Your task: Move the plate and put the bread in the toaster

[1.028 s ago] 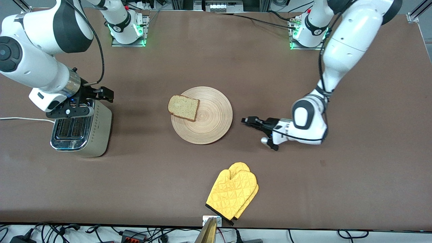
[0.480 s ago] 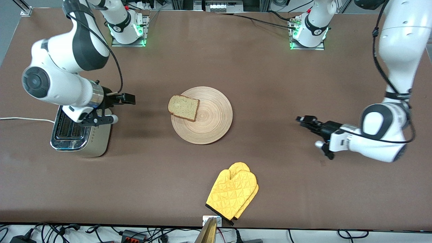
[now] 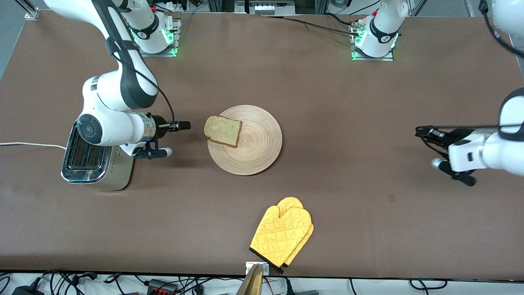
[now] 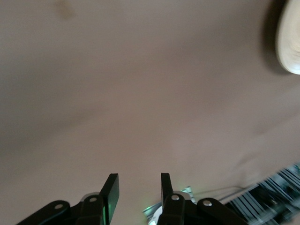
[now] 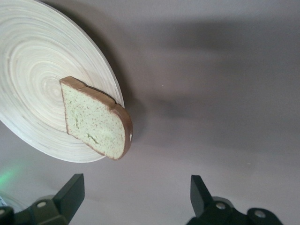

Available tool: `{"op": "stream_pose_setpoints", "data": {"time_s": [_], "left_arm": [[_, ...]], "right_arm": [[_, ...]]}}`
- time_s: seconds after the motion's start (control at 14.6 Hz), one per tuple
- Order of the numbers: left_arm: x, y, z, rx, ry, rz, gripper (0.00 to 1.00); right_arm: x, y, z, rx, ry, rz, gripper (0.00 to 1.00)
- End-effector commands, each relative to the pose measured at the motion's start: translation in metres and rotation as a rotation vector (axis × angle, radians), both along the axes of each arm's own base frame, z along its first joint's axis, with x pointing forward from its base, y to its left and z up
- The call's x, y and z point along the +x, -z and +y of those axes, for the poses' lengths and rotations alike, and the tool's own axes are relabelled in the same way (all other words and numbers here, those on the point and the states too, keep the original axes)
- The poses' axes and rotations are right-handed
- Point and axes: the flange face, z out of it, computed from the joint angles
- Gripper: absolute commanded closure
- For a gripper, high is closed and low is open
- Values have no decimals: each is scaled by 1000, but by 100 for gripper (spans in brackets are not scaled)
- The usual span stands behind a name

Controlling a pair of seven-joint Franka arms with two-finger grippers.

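Observation:
The crust edge of the bread sticks out over the plate, so my right gripper next needs to grab the bread [image 3: 222, 130] there. Then I will put the bread into the toaster [image 3: 88, 159].
The wooden plate [image 3: 256, 149] lies mid-table. The bread [image 3: 222, 130] lies on its edge toward the right arm's end and overhangs the rim. The toaster [image 3: 88, 159] stands at the right arm's end, partly under the right arm's wrist. My right gripper [image 3: 181, 126] is open and empty over bare table between toaster and bread, just short of the bread. Its wrist view shows the bread [image 5: 93, 119] on the plate [image 5: 33, 70] ahead of the wide-spread right gripper [image 5: 136, 185]. My left gripper [image 3: 425, 133] is open and empty over bare table toward the left arm's end, well clear of the plate. The left gripper [image 4: 138, 185] shows in its wrist view, with the plate's rim [image 4: 290, 42] at that view's corner.
A pair of yellow oven mitts [image 3: 282, 235] lies near the table's front edge, nearer to the camera than the plate. The toaster's white cord [image 3: 24, 144] runs off the table's end.
My right gripper has moved from over the toaster toward the bread. My left gripper has drawn away from the plate toward the left arm's end. Plate and bread have not moved.

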Motion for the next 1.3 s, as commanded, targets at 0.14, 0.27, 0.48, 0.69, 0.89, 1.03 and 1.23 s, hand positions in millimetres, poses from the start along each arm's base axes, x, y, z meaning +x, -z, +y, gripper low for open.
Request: {"op": "stream_pose_setpoints", "data": {"time_s": [0.14,0.27,0.48,0.69,0.89,1.03,1.23], "left_arm": [[-4,-70,9,233,11,-132,7],[-3,-71,1,233,21,-136,0],[-3,-73,-8,231,32,-142,0],[0,-95,-8,229,25,-196,0],[0,-95,-6,243,15,-197,0],[2,-96,2,258,-37,-216,0],[-28,-111,-2,289,-76,-323,0]], "right_arm": [[-10,49,39,14,5,39,0],[-11,62,51,7,2,23,0],[-11,82,58,11,47,31,4],[-15,95,60,6,48,55,9],[-23,106,65,-1,31,88,10],[-26,107,71,-1,22,90,15],[-29,110,70,-4,18,116,36]]}}
